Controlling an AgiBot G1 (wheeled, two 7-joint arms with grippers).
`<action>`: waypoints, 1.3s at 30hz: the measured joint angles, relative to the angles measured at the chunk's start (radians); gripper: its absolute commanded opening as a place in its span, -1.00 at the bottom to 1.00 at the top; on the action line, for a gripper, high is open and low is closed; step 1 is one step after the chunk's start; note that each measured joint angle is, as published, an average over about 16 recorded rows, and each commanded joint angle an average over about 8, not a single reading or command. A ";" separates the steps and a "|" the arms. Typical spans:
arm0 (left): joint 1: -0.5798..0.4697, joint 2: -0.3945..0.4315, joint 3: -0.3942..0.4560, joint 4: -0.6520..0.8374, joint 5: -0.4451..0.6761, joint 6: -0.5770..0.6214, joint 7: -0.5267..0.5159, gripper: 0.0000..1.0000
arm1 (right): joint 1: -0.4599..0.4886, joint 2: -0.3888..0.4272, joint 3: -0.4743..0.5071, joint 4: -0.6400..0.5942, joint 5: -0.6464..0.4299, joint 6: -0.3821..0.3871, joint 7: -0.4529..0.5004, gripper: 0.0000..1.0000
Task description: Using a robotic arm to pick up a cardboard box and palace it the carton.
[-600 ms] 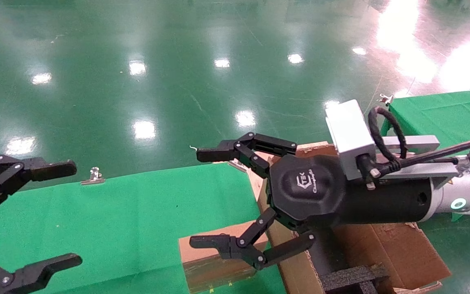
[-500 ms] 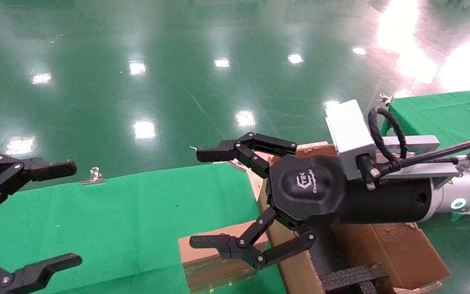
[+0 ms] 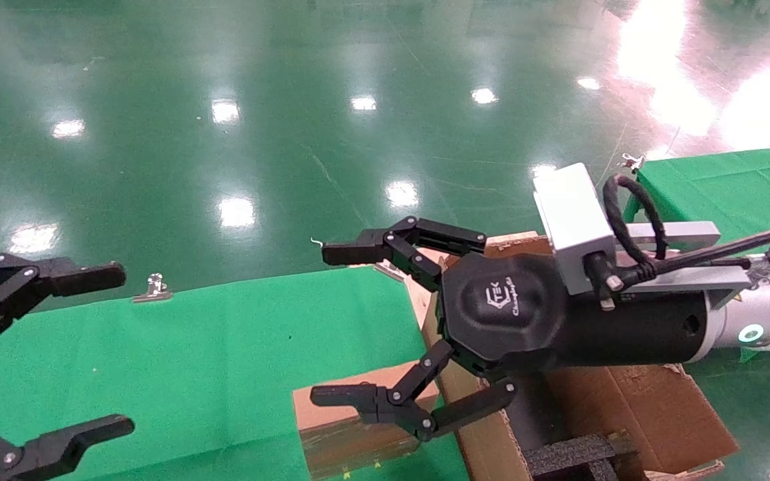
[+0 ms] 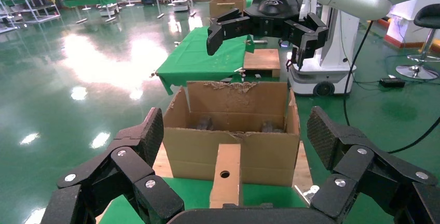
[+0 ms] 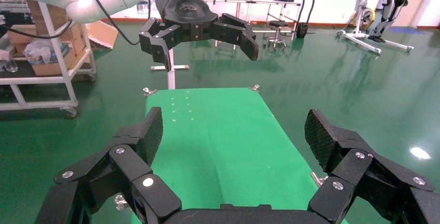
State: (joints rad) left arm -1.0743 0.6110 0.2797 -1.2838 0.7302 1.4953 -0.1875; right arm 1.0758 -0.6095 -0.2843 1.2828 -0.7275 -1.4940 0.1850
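The small brown cardboard box point(image 3: 341, 427) is to go in the carton, so the robot's right gripper next has to grab the cardboard box by its broad sides.
The small brown cardboard box point(image 3: 341, 427) stands on its narrow edge on the green table point(image 3: 224, 361), close against the carton point(image 3: 632, 414). In the left wrist view the cardboard box point(image 4: 225, 175) shows one round hole, with the carton point(image 4: 233, 146) right behind it. My right gripper point(image 3: 321, 324), on the white arm with the green ring, hovers open above the box and holds nothing. Its own view shows only green cloth between the pads point(image 5: 316, 133); the box is hidden there. My left gripper point(image 3: 121, 347) hangs open at the table's left end, facing the box.
Black foam inserts point(image 3: 579, 451) sit inside the carton, whose flaps are ragged. Metal clips point(image 3: 154, 288) hold the cloth at the table's far edge. A second green table point(image 3: 726, 180) stands at the right. Glossy green floor lies beyond.
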 measured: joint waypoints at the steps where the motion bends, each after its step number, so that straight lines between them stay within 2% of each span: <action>1: 0.000 0.000 0.000 0.000 0.000 0.000 0.000 -0.37 | 0.000 0.000 0.000 0.000 0.000 0.000 0.000 1.00; 3: 0.000 0.000 0.000 0.000 0.000 0.000 0.000 -0.87 | 0.000 0.000 0.000 0.000 0.000 0.000 0.000 1.00; 4: 0.000 0.000 0.000 0.000 0.000 0.000 0.000 -0.99 | 0.000 0.000 0.000 0.000 -0.001 0.000 0.000 1.00; 9: 0.000 0.000 0.000 0.000 0.000 0.000 0.000 -1.00 | 0.009 0.001 -0.013 0.001 -0.029 0.004 0.007 1.00; 15: 0.000 0.000 0.000 0.001 0.000 0.000 0.000 -1.00 | 0.051 -0.008 -0.058 -0.001 -0.128 0.006 0.033 1.00; 22: -0.001 0.000 0.001 0.001 -0.001 0.000 0.001 -1.00 | 0.152 -0.054 -0.160 -0.020 -0.337 -0.009 0.076 1.00; 31: -0.001 0.000 0.002 0.001 -0.001 0.000 0.001 -1.00 | 0.308 -0.170 -0.318 -0.081 -0.615 -0.055 0.099 1.00; 39: -0.001 -0.001 0.002 0.001 -0.001 0.000 0.001 -1.00 | 0.425 -0.266 -0.462 -0.140 -0.787 -0.081 0.082 1.00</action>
State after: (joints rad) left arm -1.0753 0.6104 0.2821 -1.2827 0.7289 1.4949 -0.1861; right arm 1.5006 -0.8758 -0.7462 1.1424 -1.5145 -1.5745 0.2671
